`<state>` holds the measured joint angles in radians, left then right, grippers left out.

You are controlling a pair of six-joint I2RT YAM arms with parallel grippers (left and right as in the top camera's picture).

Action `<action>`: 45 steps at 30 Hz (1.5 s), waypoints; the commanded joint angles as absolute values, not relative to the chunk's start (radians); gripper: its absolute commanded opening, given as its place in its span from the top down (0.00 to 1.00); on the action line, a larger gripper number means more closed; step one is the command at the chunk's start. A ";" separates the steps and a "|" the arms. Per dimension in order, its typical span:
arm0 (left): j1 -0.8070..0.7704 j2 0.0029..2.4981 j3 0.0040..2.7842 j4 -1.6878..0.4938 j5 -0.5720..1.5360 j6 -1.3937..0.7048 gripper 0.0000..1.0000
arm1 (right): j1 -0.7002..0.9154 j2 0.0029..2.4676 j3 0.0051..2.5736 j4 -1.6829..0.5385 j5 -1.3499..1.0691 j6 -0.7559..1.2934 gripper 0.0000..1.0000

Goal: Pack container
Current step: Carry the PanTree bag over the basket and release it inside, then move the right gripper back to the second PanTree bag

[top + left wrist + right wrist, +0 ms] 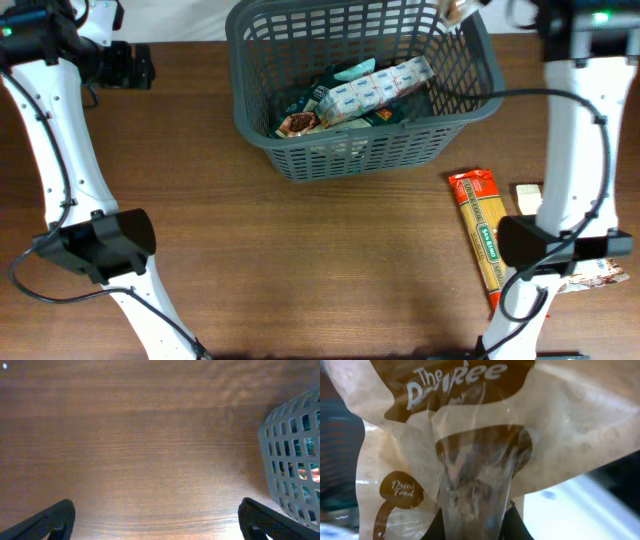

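My right gripper should keep holding the pouch for now and lower it about 4 cm first, over the white and blue packet [375, 88], as its edge shows at the basket's back rim. Only then is it time to let go of the pouch.
The container [290, 150] is a dark grey slotted basket at the back middle of the table; its wall also shows at the right of the left wrist view [292, 460]. Inside lie a white and blue packet [375, 88] and several darker packets. My right gripper [476, 527] is shut on a tan and brown dried-food pouch [470, 420], which fills the right wrist view. In the overhead view this pouch [457, 10] hangs at the basket's back right corner. My left gripper [160, 525] is open and empty over bare table, left of the basket.
A long red and yellow pasta packet [482, 235] lies at the right of the table. Another tan [528, 197] and brown dried-food pouch lies beside it, partly behind the right arm. The table is brown wood [330, 260].
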<state>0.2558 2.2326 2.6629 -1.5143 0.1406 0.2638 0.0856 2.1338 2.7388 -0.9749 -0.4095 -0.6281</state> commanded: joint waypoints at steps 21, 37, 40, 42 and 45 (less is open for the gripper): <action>0.276 2.223 2.664 -1.520 0.133 0.286 0.01 | 0.195 2.146 2.648 -1.237 0.001 -0.588 0.01; 0.276 2.223 2.664 -1.515 0.133 0.308 0.01 | -0.340 2.144 2.647 -1.483 0.005 -0.093 0.01; 0.276 2.223 2.664 -1.510 0.133 0.308 0.01 | -0.435 2.147 2.646 -1.610 -0.069 -0.101 0.00; 0.276 2.223 2.664 -1.507 0.133 0.308 0.01 | -0.477 2.148 2.639 -1.699 -0.114 -0.160 0.00; 0.276 2.223 2.664 -1.502 0.133 0.316 0.01 | -0.503 2.140 2.580 -1.699 -0.165 -0.205 0.02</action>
